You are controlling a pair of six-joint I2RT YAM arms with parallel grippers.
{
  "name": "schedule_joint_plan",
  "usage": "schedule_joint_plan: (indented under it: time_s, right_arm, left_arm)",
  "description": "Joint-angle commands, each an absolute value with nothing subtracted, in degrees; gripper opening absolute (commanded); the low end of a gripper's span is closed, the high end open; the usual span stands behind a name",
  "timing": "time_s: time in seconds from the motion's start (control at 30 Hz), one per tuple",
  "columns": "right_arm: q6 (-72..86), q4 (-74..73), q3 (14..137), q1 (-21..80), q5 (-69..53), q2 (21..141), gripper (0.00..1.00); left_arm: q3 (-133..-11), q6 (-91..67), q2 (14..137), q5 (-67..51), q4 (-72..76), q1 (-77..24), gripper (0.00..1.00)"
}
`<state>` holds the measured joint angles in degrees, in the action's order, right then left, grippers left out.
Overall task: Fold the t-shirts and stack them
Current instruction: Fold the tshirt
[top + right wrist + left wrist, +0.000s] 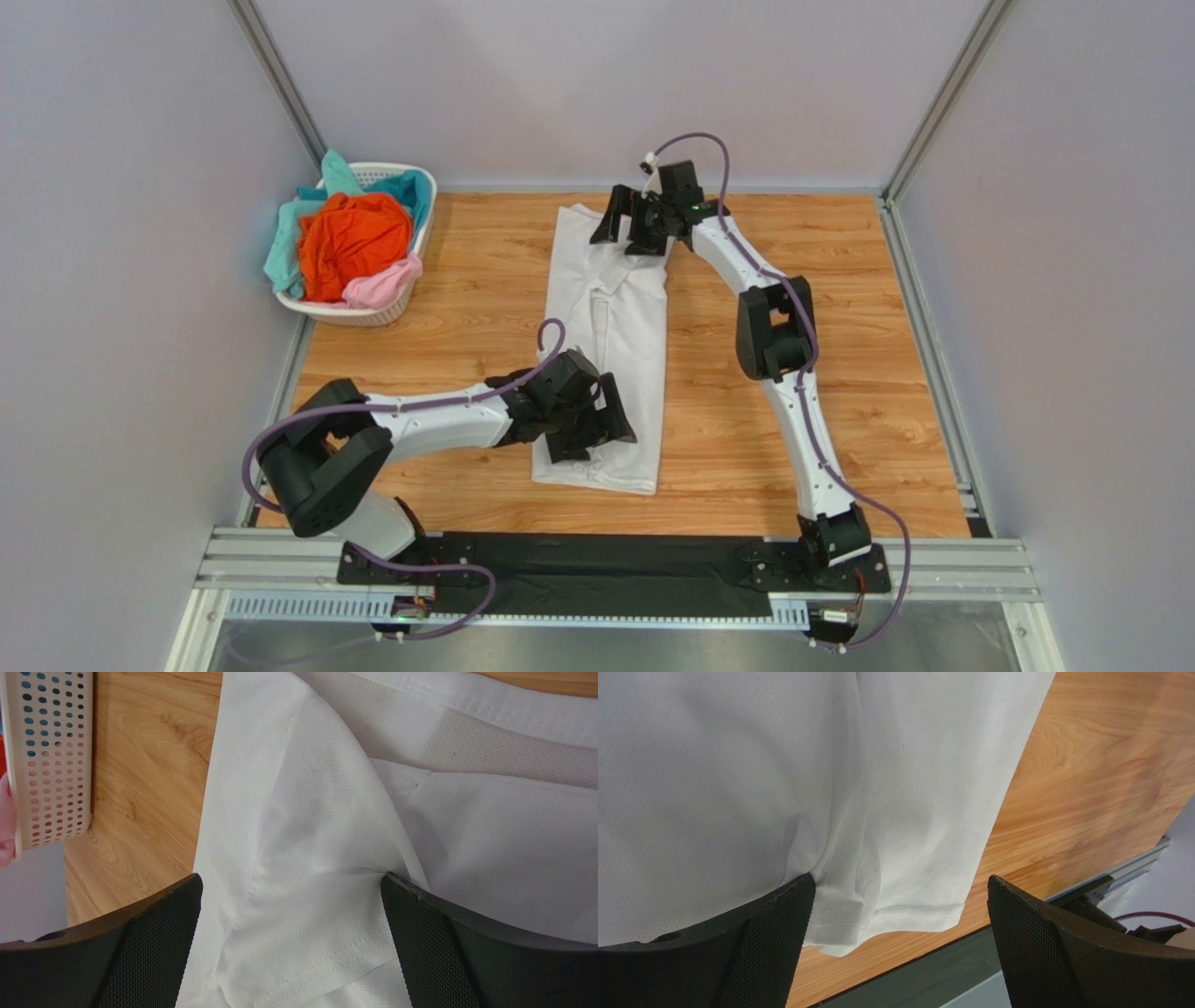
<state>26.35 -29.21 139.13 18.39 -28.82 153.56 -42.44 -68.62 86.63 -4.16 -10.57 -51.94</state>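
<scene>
I need to fold the white t-shirt's near hem toward the collar. For that, my left gripper should next grab one corner of the hem and leave the other corner for my right gripper.
A white t-shirt (606,336) lies on the wooden table, folded lengthwise into a long narrow strip running from far to near. My left gripper (606,416) is open just above its near hem end; the left wrist view shows the hem corner (892,910) between the spread fingers. My right gripper (629,224) is open over the far collar end; the right wrist view shows a folded sleeve (316,882) between the fingers. Orange (351,238), teal (337,179) and pale pink (382,287) t-shirts are piled in the basket.
A white lattice plastic basket (407,189) stands at the far left corner of the table, also in the right wrist view (49,756). Grey walls enclose three sides. A black strip and metal rail (617,567) run along the near edge.
</scene>
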Motion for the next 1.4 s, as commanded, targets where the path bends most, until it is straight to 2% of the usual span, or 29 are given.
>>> schedule_joint_plan:
  time_s: [0.0,0.2,0.33,0.47,0.57,0.63,0.7,0.83,0.93,1.07,1.37]
  right_arm:
    - [26.28,-29.62,140.45,21.09,-26.99,154.61,1.0]
    - [22.51,-33.83,144.14,21.27,-22.33,146.35,1.0]
    - [20.22,-35.51,138.27,21.53,-18.04,133.12,1.0]
    - [18.81,-36.12,125.19,21.8,-12.31,120.35,1.0]
    - [19.25,-36.83,105.38,22.32,-8.36,109.89,1.0]
    - [19.86,-36.39,96.47,23.63,-5.46,102.15,1.0]
    - [20.3,-34.99,83.24,25.74,-3.36,94.71,1.0]
    - [23.11,-32.26,65.63,30.74,-0.88,83.43,1.0]
    - [26.36,-31.64,55.05,34.62,-0.09,76.57,1.0]
    - [29.26,-32.34,48.1,39.19,-0.09,71.64,0.99]
    - [33.4,-34.81,44.04,48.77,1.58,72.16,0.95]
  left_arm:
    - [-44.82,-66.36,88.16,-0.98,-16.6,-53.7,1.0]
    - [-48.34,-64.87,81.75,6.93,-26.36,-56.69,1.0]
    - [-47.9,-62.06,74.91,8.61,-31.27,-56.78,1.0]
    - [-47.64,-60.82,69.18,12.82,-39.71,-56.78,1.0]
    - [-44.83,-61.35,64.26,17.12,-45.34,-56.69,1.0]
    - [-42.2,-61.96,60.93,18.01,-48.23,-56.69,1.0]
    - [-39.13,-62.31,58.03,17.93,-48.52,-56.25,1.0]
    - [-35.16,-61.18,55.64,15.74,-46.5,-54.15,0.99]
    - [-32.96,-58.1,56.07,10.48,-41.32,-52.21,0.88]
    - [-31.91,-56.78,58.53,5.64,-37.63,-51.77,0.78]
    - [-29.45,-57.39,62.66,1.49,-31.64,-51.77,0.56]
